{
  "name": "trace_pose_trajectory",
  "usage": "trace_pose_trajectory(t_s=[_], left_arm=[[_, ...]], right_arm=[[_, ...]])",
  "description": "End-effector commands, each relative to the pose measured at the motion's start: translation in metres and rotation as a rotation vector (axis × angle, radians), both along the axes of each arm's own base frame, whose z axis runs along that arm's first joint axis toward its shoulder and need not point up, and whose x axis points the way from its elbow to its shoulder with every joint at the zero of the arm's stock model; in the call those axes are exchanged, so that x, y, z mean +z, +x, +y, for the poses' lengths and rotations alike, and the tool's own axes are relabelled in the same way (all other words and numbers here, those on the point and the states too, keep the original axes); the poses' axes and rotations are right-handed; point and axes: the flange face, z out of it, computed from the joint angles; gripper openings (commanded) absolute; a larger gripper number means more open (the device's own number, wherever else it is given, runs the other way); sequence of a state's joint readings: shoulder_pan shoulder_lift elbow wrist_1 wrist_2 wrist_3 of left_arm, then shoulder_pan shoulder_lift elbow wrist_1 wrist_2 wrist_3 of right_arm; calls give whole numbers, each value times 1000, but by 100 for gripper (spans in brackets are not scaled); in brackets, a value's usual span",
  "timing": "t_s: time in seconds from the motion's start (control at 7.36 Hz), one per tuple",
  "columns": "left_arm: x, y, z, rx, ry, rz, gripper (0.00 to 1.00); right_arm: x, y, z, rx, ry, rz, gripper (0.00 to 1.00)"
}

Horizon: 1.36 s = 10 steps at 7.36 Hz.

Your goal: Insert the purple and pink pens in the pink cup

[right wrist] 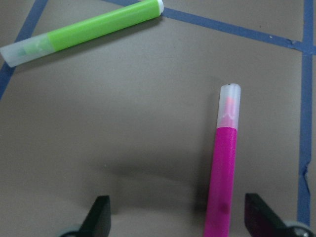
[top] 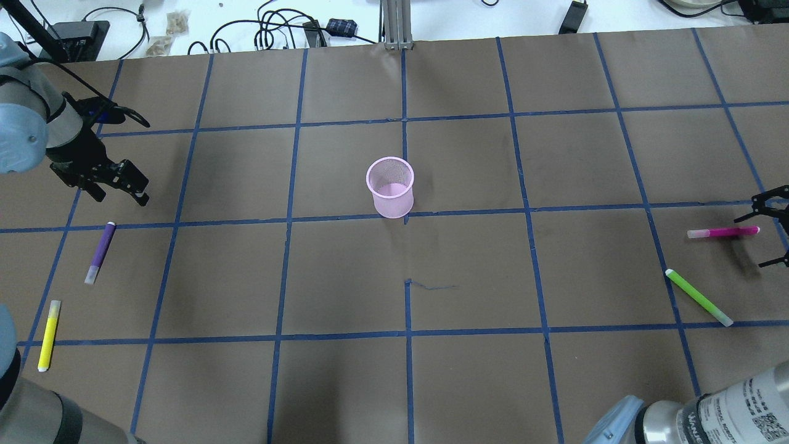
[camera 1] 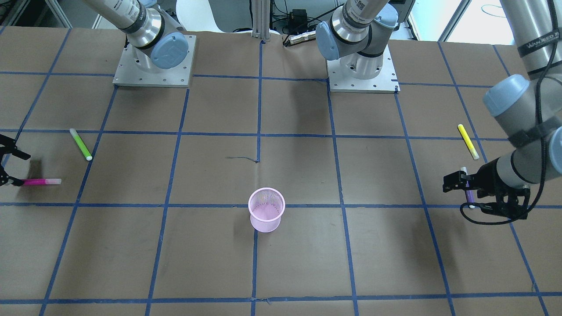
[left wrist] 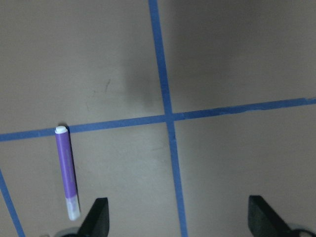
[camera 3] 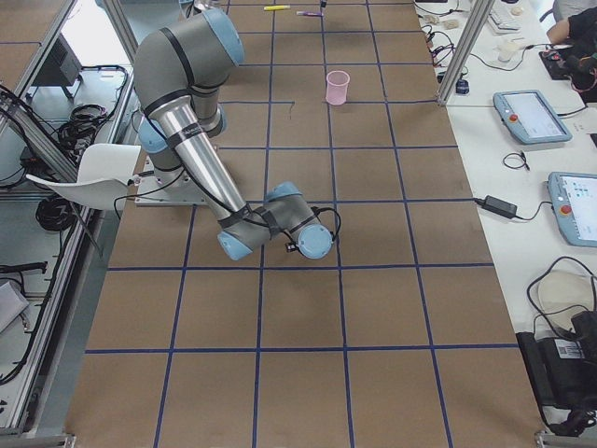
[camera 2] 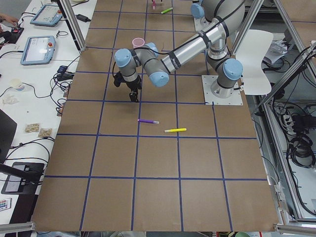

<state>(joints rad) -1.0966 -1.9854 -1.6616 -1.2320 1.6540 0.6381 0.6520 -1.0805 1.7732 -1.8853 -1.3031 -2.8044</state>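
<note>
My right gripper will next pick up the pink pen by its pink body [camera 1: 37, 181], so the pink pen's clear cap [camera 1: 53, 181] stays free to go into the pink cup.
The pink mesh cup [top: 391, 187] stands upright mid-table, also in the front view [camera 1: 266, 210]. The purple pen [top: 100, 251] lies flat at the left. My left gripper [top: 121, 196] is open and empty, hovering just beyond the pen's far end. In the left wrist view the pen [left wrist: 66, 170] lies left of the open fingers [left wrist: 98, 217]. The pink pen [top: 722, 232] lies at the right. My right gripper [top: 767, 237] is open, its fingers on either side of the pen's pink end. In the right wrist view the pen [right wrist: 224, 173] runs between the fingertips [right wrist: 101, 215], nearer the right one.
A green pen [top: 698, 297] lies near the pink pen and shows in the right wrist view [right wrist: 84, 30]. A yellow pen [top: 49, 335] lies near the purple one. Both arm bases [camera 1: 153, 66] stand at the robot's side of the table. Blue tape lines grid the brown surface.
</note>
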Motion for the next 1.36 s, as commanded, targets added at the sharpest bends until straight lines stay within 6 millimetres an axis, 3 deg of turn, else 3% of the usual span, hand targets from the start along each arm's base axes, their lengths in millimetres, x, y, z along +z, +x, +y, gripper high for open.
trace_pose_trajectory(t_s=[0.0, 0.14, 0.27, 0.41, 0.54, 0.68, 0.82, 1.22], left_arm=[[-54, 34, -8, -61, 65, -71, 100], [-69, 45, -4, -119, 89, -44, 100], [-75, 51, 1, -114, 102, -36, 100], [-76, 51, 2, -112, 103, -33, 100], [-76, 51, 1, -112, 101, -31, 100], [-76, 51, 2, -114, 106, -32, 100], [-78, 51, 3, -111, 108, -32, 100], [-80, 54, 0, -90, 93, -46, 86]], right_arm=[[-5, -2, -2, 2, -7, -10, 82], [-5, -2, -3, -15, -3, -7, 69], [-6, -2, -3, -35, 5, -7, 66], [-6, -2, -3, -84, 32, -8, 57], [-6, -2, -3, -98, 41, -10, 44], [-6, -2, -2, -97, 49, -9, 21], [-5, -1, -1, -97, 49, -12, 8], [4, 0, -1, -124, 56, -9, 0]])
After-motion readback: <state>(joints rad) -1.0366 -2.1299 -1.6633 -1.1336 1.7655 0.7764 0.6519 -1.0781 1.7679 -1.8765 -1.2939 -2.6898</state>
